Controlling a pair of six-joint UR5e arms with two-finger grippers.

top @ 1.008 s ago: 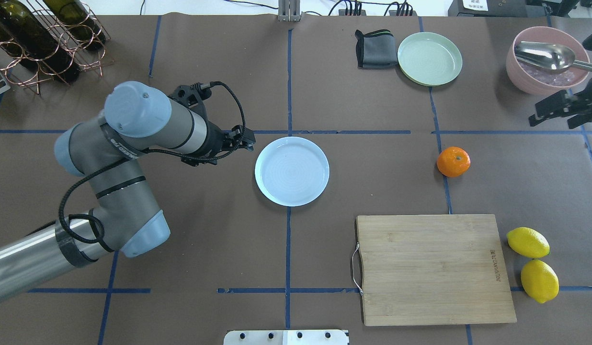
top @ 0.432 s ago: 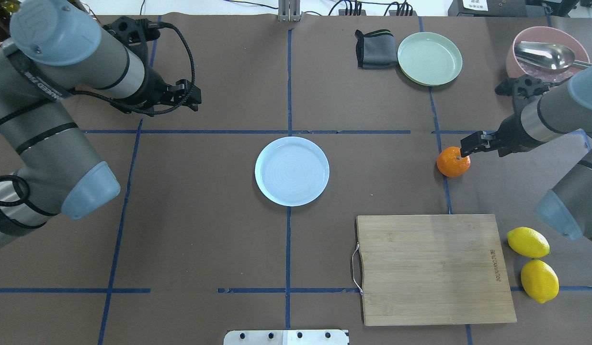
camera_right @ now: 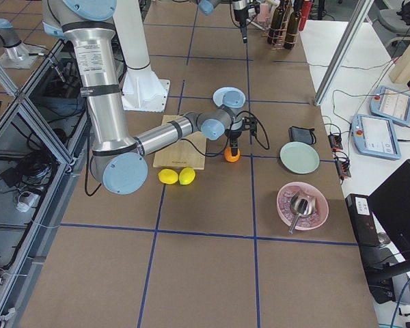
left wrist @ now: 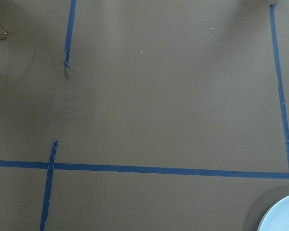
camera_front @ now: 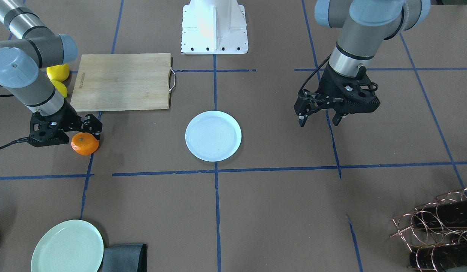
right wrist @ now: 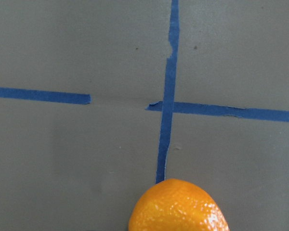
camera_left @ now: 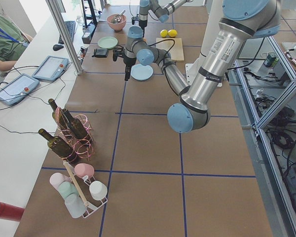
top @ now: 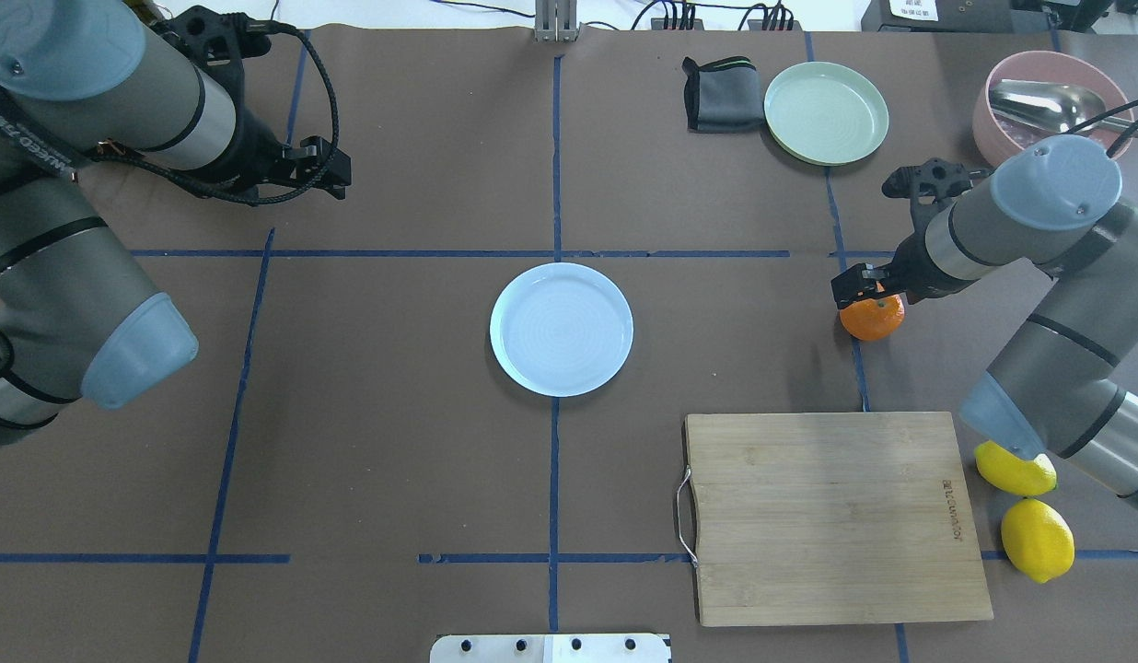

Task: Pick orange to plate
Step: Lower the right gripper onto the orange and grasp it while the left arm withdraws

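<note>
I should next pick up the orange with my right gripper by its round body [camera_front: 84, 145], so that I can set it on the plate [camera_front: 213, 135].
The orange [top: 875, 320] lies on the brown table right of centre, also seen as the orange [camera_front: 84, 144] in the front view. My right gripper [top: 864, 287] hangs just above it, over its far-left edge, open and holding nothing. In the right wrist view the orange [right wrist: 178, 207] fills the bottom edge. The pale bluish plate [top: 562, 329] sits bare at the table's middle, well left of the orange. My left gripper [camera_front: 319, 121] hovers open and holding nothing over bare table, far from the plate [camera_front: 213, 135].
A wooden cutting board [top: 831, 516] lies near the orange, with two lemons [top: 1016, 467] beside it under my right arm. A mint-green plate [top: 826, 112], grey cloth [top: 716, 94] and pink bowl with spoon [top: 1039, 101] stand at the back right. A wine rack [camera_front: 441, 226] sits far left.
My right arm swung in from the right edge and brought its gripper over the orange. My left arm pulled away from the plate toward the far left.
</note>
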